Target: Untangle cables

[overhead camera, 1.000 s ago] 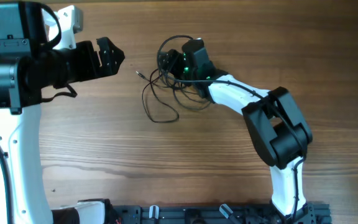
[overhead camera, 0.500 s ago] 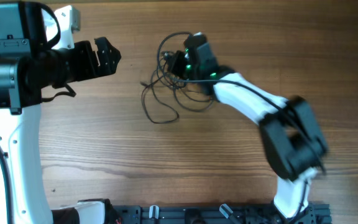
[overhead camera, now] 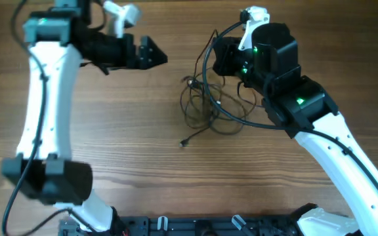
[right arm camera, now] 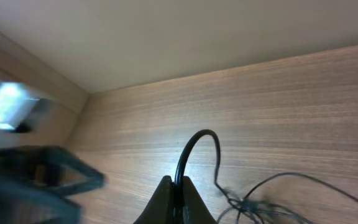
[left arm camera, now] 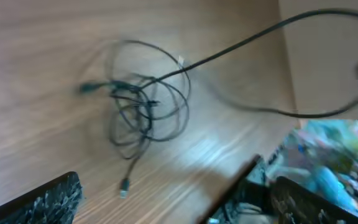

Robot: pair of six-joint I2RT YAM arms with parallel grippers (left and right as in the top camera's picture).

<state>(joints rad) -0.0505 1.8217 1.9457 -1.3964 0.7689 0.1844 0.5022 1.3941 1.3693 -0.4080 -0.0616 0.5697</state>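
The tangle's loops need to stay free so I can untangle them. My left gripper should next pick up the lifted cable by the piece apart from the tangle.
A tangle of thin black cables (overhead camera: 209, 108) lies on the wooden table, with one plug end (overhead camera: 184, 143) trailing out toward the front. My right gripper (overhead camera: 220, 60) is high above and behind the tangle, shut on a thicker black cable (right arm camera: 194, 142) that arches up from its fingertips (right arm camera: 178, 185). My left gripper (overhead camera: 155, 55) hovers open to the left of the tangle, apart from it. The left wrist view shows the tangle (left arm camera: 143, 107), the plug (left arm camera: 124, 185) and the lifted cable (left arm camera: 260, 38) running up to the right; its fingers (left arm camera: 50, 200) hold nothing.
The wooden table (overhead camera: 110, 151) stretches around the tangle. A black rail (overhead camera: 202, 226) with the arm bases runs along the front edge. The right arm's white link (overhead camera: 346, 164) crosses the right side.
My right gripper has shut on the thick black cable and pulled it up and to the right; the tangle has shifted right with it. The left arm has swung right toward the tangle.
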